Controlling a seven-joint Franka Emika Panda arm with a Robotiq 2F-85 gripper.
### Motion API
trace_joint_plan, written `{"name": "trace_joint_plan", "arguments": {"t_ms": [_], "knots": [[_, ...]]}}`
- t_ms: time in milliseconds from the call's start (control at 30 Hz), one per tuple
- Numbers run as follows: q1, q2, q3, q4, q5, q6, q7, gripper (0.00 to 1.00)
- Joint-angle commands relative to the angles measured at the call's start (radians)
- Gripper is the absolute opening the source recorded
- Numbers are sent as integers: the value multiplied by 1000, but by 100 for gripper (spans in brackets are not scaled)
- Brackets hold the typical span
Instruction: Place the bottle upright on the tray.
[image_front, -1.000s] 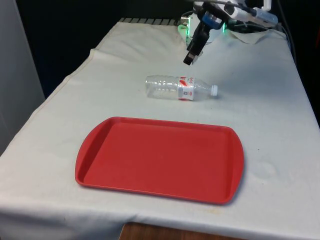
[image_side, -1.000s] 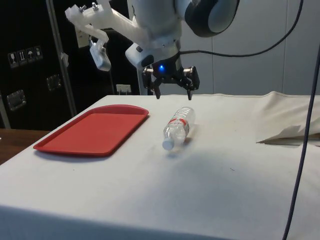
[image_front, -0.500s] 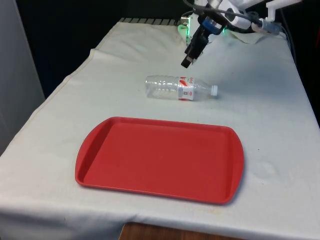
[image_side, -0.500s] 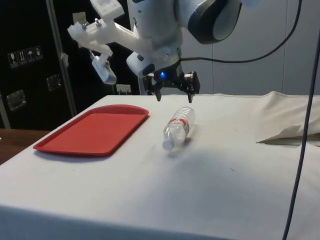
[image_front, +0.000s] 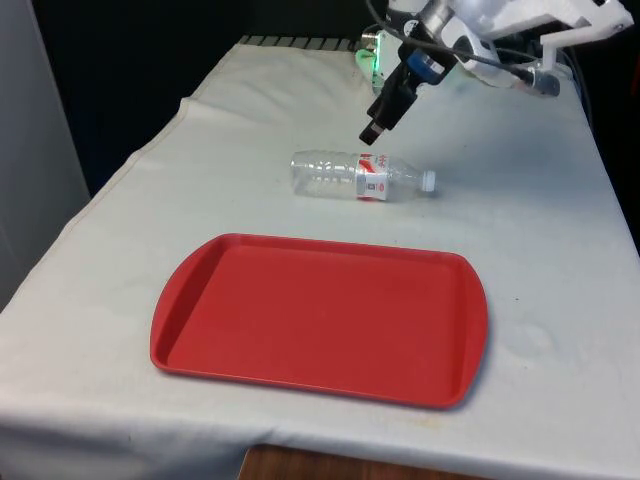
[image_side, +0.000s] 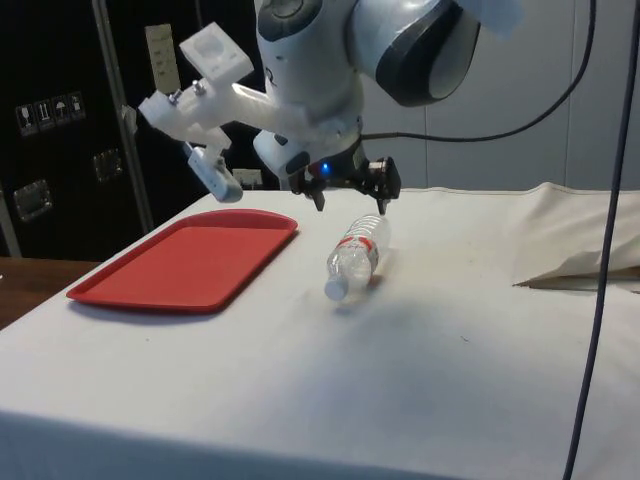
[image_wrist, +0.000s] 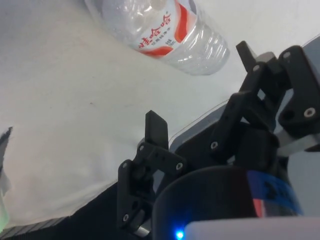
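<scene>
My gripper grabs the clear plastic bottle by its labelled body next, to stand the bottle upright on the tray.
A clear plastic bottle with a red and white label and a white cap lies on its side on the white cloth, beyond the red tray; its cap points to the front view's right. My gripper hangs open just above and behind the bottle's middle, with nothing between its fingers. From the side, the gripper hovers a little over the bottle, its fingers spread on either side of the body. The wrist view has the labelled bottle lying ahead of the open gripper.
The tray lies flat and bare near the table's front edge, with the cloth running wide around it. A fold of cloth rises at the side view's right.
The gripper has come down a little towards the bottle and the wrist has tilted. Bottle and tray have not moved.
</scene>
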Motion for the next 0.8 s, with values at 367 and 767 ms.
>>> {"name": "trace_joint_plan", "arguments": {"t_ms": [367,767], "knots": [[13,85,20,48,-62,-60,90,100],[23,160,43,94,-93,-115,159,100]]}}
